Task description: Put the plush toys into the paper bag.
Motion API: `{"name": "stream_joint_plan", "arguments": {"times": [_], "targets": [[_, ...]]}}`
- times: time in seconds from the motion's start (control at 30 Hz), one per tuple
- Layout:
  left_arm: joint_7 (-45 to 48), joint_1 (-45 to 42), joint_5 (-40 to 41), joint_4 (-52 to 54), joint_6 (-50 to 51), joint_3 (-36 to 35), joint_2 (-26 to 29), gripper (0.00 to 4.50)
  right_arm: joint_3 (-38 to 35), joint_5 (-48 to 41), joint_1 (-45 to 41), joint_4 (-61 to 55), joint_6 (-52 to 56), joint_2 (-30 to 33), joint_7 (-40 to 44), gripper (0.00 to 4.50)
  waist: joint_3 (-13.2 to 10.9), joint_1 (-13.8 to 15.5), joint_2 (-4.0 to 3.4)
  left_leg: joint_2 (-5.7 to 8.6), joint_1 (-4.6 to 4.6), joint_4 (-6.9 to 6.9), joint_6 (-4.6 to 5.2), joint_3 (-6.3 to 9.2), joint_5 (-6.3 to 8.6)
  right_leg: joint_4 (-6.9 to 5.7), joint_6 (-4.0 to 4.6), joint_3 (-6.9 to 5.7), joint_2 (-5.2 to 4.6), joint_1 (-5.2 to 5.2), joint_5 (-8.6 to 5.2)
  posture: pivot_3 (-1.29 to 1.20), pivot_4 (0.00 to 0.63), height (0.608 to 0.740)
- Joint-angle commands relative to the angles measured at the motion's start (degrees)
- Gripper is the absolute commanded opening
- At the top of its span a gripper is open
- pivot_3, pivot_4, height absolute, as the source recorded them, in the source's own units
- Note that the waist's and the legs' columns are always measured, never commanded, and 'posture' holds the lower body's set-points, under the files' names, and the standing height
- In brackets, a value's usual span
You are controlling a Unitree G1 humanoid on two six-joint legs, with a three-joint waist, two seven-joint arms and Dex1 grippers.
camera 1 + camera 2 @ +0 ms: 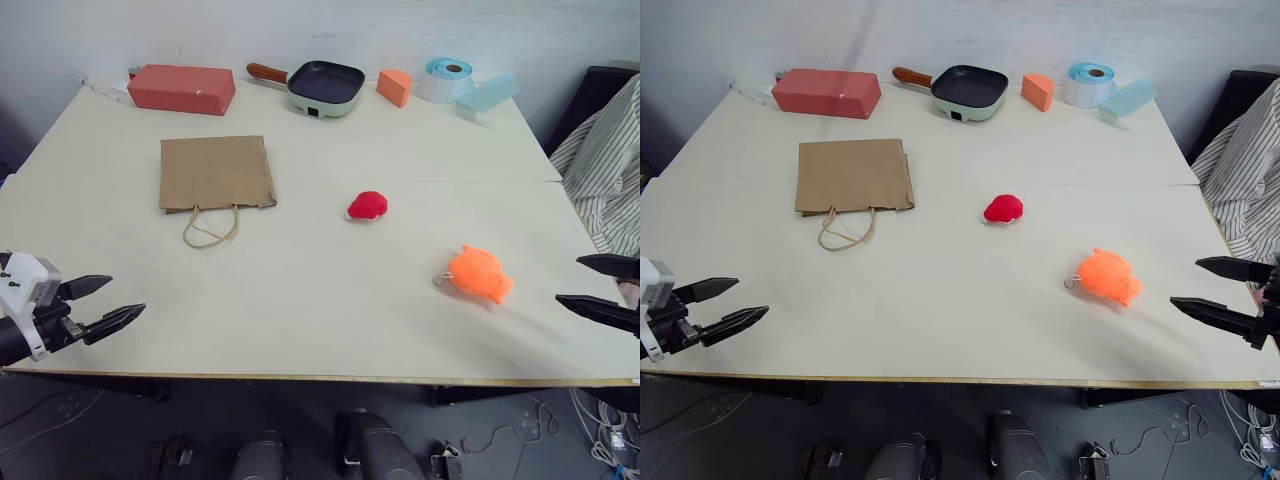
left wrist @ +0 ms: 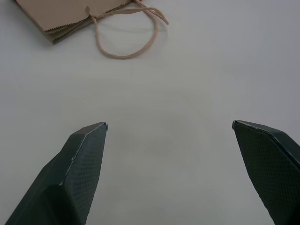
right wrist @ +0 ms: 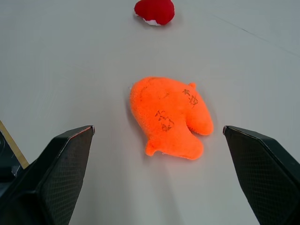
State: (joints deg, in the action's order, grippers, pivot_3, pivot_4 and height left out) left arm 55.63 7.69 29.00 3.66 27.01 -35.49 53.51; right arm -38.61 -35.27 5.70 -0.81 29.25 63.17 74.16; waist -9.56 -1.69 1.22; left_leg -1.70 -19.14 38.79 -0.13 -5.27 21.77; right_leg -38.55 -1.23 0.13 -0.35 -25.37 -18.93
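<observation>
Next, my left gripper pinches the cord handle (image 1: 210,228) that loops free of the bag's edge, since the paper bag (image 1: 216,172) lies flat against the table.
A brown paper bag (image 1: 216,172) lies flat on the table's left half, its cord handle (image 1: 210,228) looping toward me. The red plush toy (image 1: 367,205) with white trim rests near the table's middle. The orange plush toy (image 1: 479,273) lies nearer me on the right, seen close in the right wrist view (image 3: 168,117). My left gripper (image 1: 110,303) hovers open at the near left corner, well short of the bag's handle (image 2: 124,33). My right gripper (image 1: 585,283) stands open at the right edge, a short way from the orange toy, holding nothing.
Along the far edge stand a red box (image 1: 181,88), a green frying pan (image 1: 322,87), an orange wedge block (image 1: 394,87) and a label roll (image 1: 444,79) with a loose pale blue end (image 1: 487,94). A person in a striped shirt (image 1: 606,165) is beside the table's right side.
</observation>
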Motion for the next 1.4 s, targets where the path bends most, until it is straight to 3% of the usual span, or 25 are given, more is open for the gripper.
{"name": "stream_joint_plan", "arguments": {"times": [0.03,0.27,0.47,0.63,0.87,0.97,1.2,1.37,1.4], "targets": [[0.6,-2.3,-0.8,-1.2,-1.8,-0.1,2.0,4.47,-1.4,-0.8,-0.1,-1.9,0.5,-0.5,-0.5,4.50,0.0,0.0,0.00,0.00,0.00,0.00,0.00,0.00,0.00,0.00,0.00,0.00,0.00,0.00,0.00,0.00,0.150,0.740],[4.8,-11.5,-2.8,-6.7,-5.2,6.4,5.6,4.47,-2.7,-4.2,0.3,-8.3,5.1,-1.3,-2.1,4.50,0.0,0.0,0.00,0.00,-0.01,0.00,-0.01,-0.02,0.00,-0.01,0.00,0.00,0.00,-0.02,0.00,0.00,0.150,0.740],[11.9,-29.9,-15.0,-20.2,-20.9,23.9,8.3,4.47,2.8,-13.9,-3.4,-24.6,12.1,-3.5,-7.9,4.50,0.0,0.0,0.00,0.01,-0.02,0.11,-0.06,-0.02,-0.03,-0.12,0.00,-0.03,0.01,-0.04,0.00,0.00,0.150,0.740],[14.5,-47.7,-26.4,-39.1,-35.8,36.1,4.9,4.47,9.9,-17.8,-9.2,-34.0,12.9,-7.3,-15.9,4.50,0.0,0.1,0.02,0.03,-0.12,0.24,-0.06,-0.04,-0.03,-0.16,0.00,-0.06,0.03,-0.10,0.00,0.00,0.150,0.740],[8.8,-64.6,-37.6,-61.1,-51.1,44.5,-2.3,4.47,14.3,-20.9,-10.7,-40.4,13.3,-10.1,-22.7,4.50,0.0,0.2,0.23,0.03,-0.23,0.36,-0.03,-0.03,-0.02,-0.19,-0.01,-0.13,-0.01,-0.17,0.00,0.00,0.150,0.740],[5.8,-67.6,-40.9,-66.7,-54.2,46.6,-4.5,3.88,14.7,-21.3,-9.8,-41.6,12.8,-10.6,-24.4,4.50,0.0,0.0,0.26,0.01,-0.22,0.36,-0.03,-0.04,-0.02,-0.23,-0.01,-0.12,-0.01,-0.18,0.00,0.00,0.150,0.740],[-0.6,-70.8,-46.7,-73.4,-55.8,49.6,-7.3,1.66,13.6,-22.3,-7.2,-43.1,12.0,-10.8,-26.0,4.50,0.0,0.0,0.31,0.01,-0.16,0.38,-0.04,-0.05,-0.03,-0.33,-0.01,-0.12,-0.01,-0.18,0.00,0.00,0.150,0.740],[1.1,-71.7,-45.3,-74.7,-53.4,47.7,-8.1,0.11,13.2,-21.3,-5.6,-42.8,11.2,-10.7,-25.8,4.50,0.0,0.1,0.36,0.01,-0.16,0.40,-0.05,-0.06,-0.03,-0.36,-0.01,-0.12,-0.02,-0.18,0.00,0.00,0.150,0.740],[2.7,-71.8,-44.1,-74.5,-51.7,46.7,-8.4,0.03,13.1,-21.2,-5.1,-42.8,11.0,-10.7,-25.8,4.50,0.0,0.1,0.36,0.01,-0.16,0.40,-0.05,-0.06,-0.03,-0.38,-0.01,-0.12,-0.02,-0.17,0.00,0.00,0.150,0.740]]}}
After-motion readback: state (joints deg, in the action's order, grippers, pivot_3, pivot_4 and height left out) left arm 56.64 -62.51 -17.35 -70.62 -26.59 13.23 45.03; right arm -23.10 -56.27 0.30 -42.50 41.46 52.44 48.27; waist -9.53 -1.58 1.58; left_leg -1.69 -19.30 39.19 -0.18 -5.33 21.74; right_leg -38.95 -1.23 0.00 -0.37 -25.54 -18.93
